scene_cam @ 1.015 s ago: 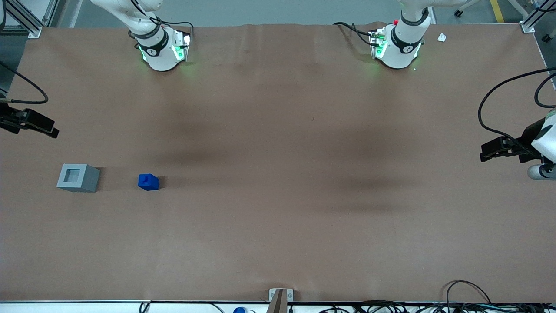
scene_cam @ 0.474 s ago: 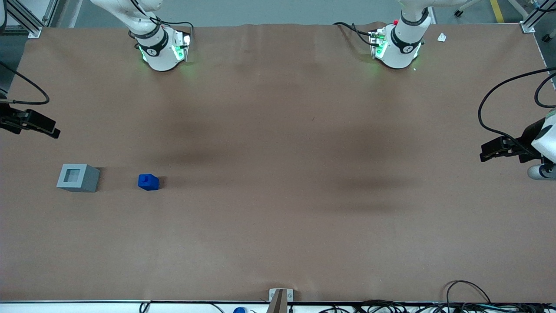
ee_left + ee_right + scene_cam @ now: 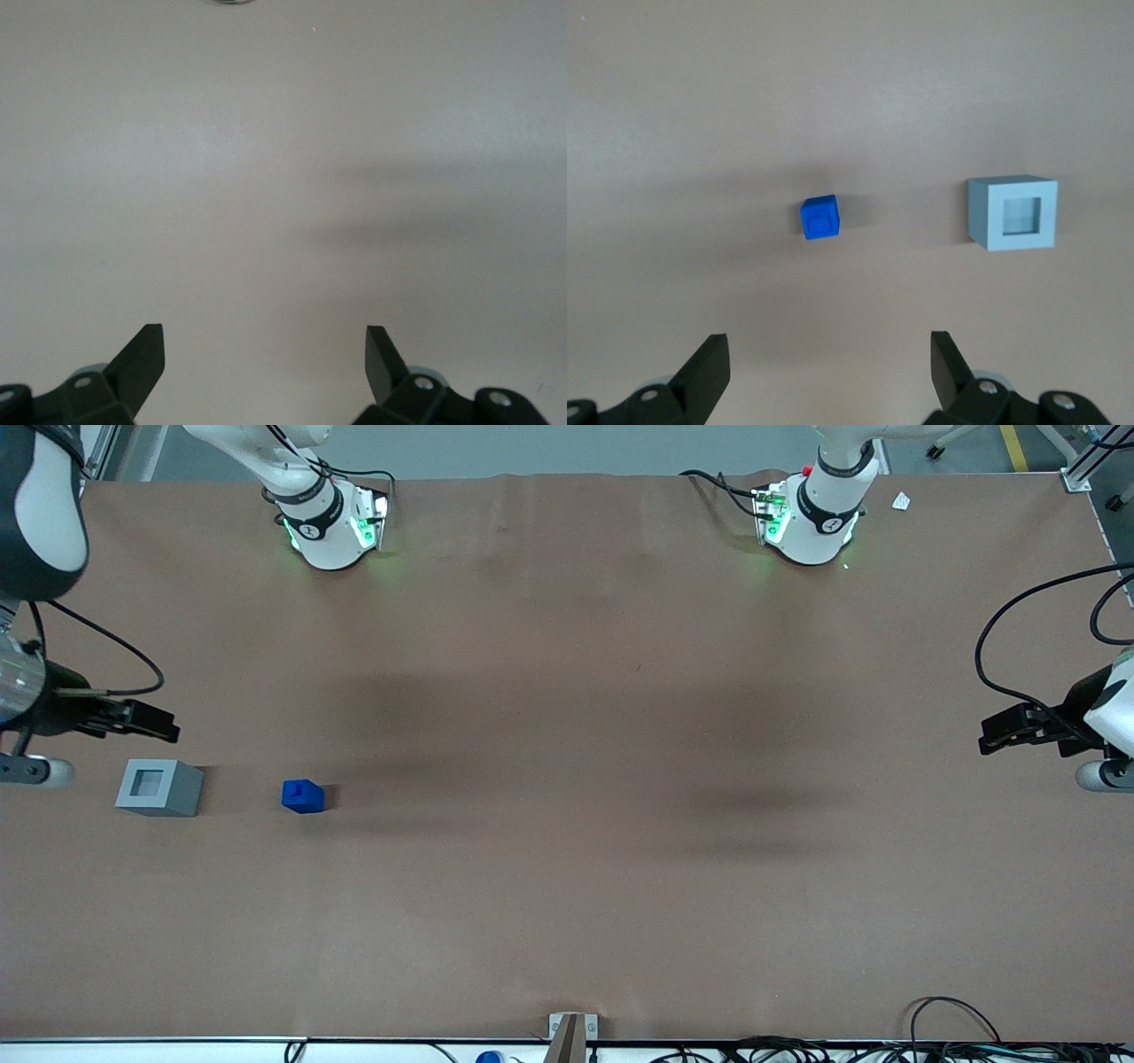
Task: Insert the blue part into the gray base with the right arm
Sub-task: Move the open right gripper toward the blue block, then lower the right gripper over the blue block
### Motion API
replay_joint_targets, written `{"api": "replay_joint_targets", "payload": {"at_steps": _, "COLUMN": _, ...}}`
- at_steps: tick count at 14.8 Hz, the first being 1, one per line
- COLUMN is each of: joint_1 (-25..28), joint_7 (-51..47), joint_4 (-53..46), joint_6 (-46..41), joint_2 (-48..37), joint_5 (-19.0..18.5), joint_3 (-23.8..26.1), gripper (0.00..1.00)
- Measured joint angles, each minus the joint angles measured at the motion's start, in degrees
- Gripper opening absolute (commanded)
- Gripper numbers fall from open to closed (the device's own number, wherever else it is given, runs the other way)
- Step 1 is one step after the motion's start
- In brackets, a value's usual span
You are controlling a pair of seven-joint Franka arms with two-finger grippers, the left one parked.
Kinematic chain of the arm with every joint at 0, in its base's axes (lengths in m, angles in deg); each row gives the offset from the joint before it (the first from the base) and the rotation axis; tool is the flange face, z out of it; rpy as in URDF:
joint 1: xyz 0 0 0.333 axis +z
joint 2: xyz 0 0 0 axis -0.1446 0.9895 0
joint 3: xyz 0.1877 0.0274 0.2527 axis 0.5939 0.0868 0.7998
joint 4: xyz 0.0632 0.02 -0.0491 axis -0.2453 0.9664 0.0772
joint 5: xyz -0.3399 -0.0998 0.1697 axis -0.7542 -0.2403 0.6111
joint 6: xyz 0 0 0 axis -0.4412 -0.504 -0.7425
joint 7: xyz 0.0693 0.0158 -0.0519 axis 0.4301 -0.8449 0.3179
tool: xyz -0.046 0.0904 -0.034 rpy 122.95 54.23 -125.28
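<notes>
The blue part should be grabbed next by its opposite sides with my right gripper, so that it can go into the gray base.
The blue part (image 3: 303, 795) is a small bright blue cube with a stud on top, standing on the brown table beside the gray base (image 3: 159, 786), with a gap between them. The gray base is a larger light gray block with a square recess in its top. Both also show in the right wrist view: the blue part (image 3: 820, 217) and the gray base (image 3: 1013, 212). My right gripper (image 3: 159, 729) hangs high above the table at the working arm's end, a little farther from the front camera than the gray base. It is open and empty (image 3: 828, 359).
The two arm bases (image 3: 332, 522) (image 3: 811, 518) stand at the table's edge farthest from the front camera. A small metal bracket (image 3: 571, 1032) sits at the nearest edge. Cables (image 3: 957, 1027) lie along the near edge toward the parked arm's end.
My right arm has swung in over the table toward the gray base, and more of its wrist and forearm now shows. The blue part and gray base have not moved.
</notes>
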Motion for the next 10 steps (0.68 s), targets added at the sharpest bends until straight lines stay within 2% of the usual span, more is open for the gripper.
{"api": "replay_joint_targets", "payload": {"at_steps": 5, "joint_1": 0.6, "joint_7": 0.0, "joint_4": 9.5, "joint_6": 11.9, "joint_2": 0.8, "joint_5": 0.1, "joint_3": 0.0, "gripper": 1.0}}
{"api": "replay_joint_targets", "payload": {"at_steps": 10, "joint_1": 2.5, "joint_7": -3.8, "joint_4": 14.1, "joint_6": 15.1, "joint_2": 1.5, "joint_5": 0.1, "joint_3": 0.1, "gripper": 1.0}}
